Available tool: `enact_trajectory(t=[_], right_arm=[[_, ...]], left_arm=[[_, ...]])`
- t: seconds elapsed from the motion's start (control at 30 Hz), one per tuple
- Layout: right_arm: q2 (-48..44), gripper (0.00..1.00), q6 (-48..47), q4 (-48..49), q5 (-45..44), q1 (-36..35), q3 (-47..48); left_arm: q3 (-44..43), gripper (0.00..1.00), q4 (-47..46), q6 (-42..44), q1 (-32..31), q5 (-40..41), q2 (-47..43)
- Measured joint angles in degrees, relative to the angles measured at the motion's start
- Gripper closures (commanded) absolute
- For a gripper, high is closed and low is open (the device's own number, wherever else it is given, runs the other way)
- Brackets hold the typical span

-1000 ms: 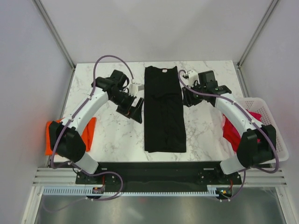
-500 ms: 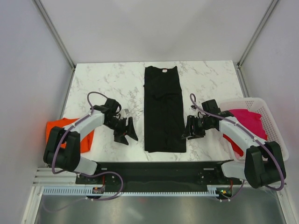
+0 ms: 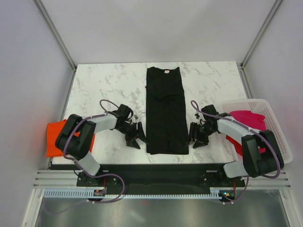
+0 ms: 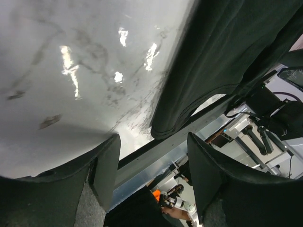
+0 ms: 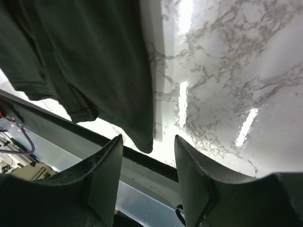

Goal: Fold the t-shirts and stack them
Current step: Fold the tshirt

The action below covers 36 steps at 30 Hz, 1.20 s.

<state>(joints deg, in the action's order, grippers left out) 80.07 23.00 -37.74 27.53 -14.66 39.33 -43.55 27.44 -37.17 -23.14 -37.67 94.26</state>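
Next, my right gripper grabs the black t-shirt (image 3: 165, 111) by its near hem corner (image 3: 186, 152), opposite my left gripper's corner, to fold the shirt evenly toward its neck.
The black t-shirt (image 3: 165, 111) lies folded into a long narrow strip down the middle of the table, its white neck label at the far end. My left gripper (image 3: 136, 136) is open, low on the table just left of the strip's near left corner (image 4: 165, 127). My right gripper (image 3: 196, 136) is open, just right of the near right corner (image 5: 144, 142). The orange t-shirt (image 3: 54, 137) hangs over the table's left edge. The magenta-pink t-shirt (image 3: 248, 118) lies in the basket.
A white slatted basket (image 3: 279, 137) stands at the table's right edge. The marble table (image 3: 109, 85) ends in a black front rail (image 3: 161, 171) just below the shirt's near hem. Grey walls enclose the back and sides.
Both arms have swung from beside the shirt's far half down to its near corners, and have closed in toward the cloth. The shirt has not moved.
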Motion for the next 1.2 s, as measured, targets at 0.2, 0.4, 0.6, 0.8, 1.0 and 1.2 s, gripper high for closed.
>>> enact_trajectory(t=[0.2, 0.4, 0.6, 0.8, 1.0, 1.2], right_arm=[[2.9, 0.43, 2.3, 1.8, -0.6, 0.0, -1.1], [3.1, 0.44, 4.9, 3.6, 1.0, 0.0, -1.8], [4.2, 0.44, 7.3, 6.0, 3.6, -0.1, -2.3], [5.6, 0.62, 9.2, 8.2, 5.5, -1.1, -2.6], [6.7, 0.99, 9.7, 9.7, 5.6, -2.2, -4.1], [4.7, 1.00, 9.8, 9.6, 7.2, -1.9, -3.6]], left_arm=[[-1.5, 0.46, -2.2, -3.5, -4.0, -1.3, 3.2], [-2.4, 0.48, -3.6, -4.9, -6.9, -1.9, 4.9], [-2.4, 0.50, -4.1, -5.4, -7.9, -1.9, 4.9], [-2.3, 0.66, -5.1, -5.6, -9.3, -1.7, 5.2], [-2.4, 0.98, -5.8, -5.6, -9.6, -1.4, 5.8], [-2.8, 0.98, -3.8, -3.8, -9.6, -0.2, 3.7]])
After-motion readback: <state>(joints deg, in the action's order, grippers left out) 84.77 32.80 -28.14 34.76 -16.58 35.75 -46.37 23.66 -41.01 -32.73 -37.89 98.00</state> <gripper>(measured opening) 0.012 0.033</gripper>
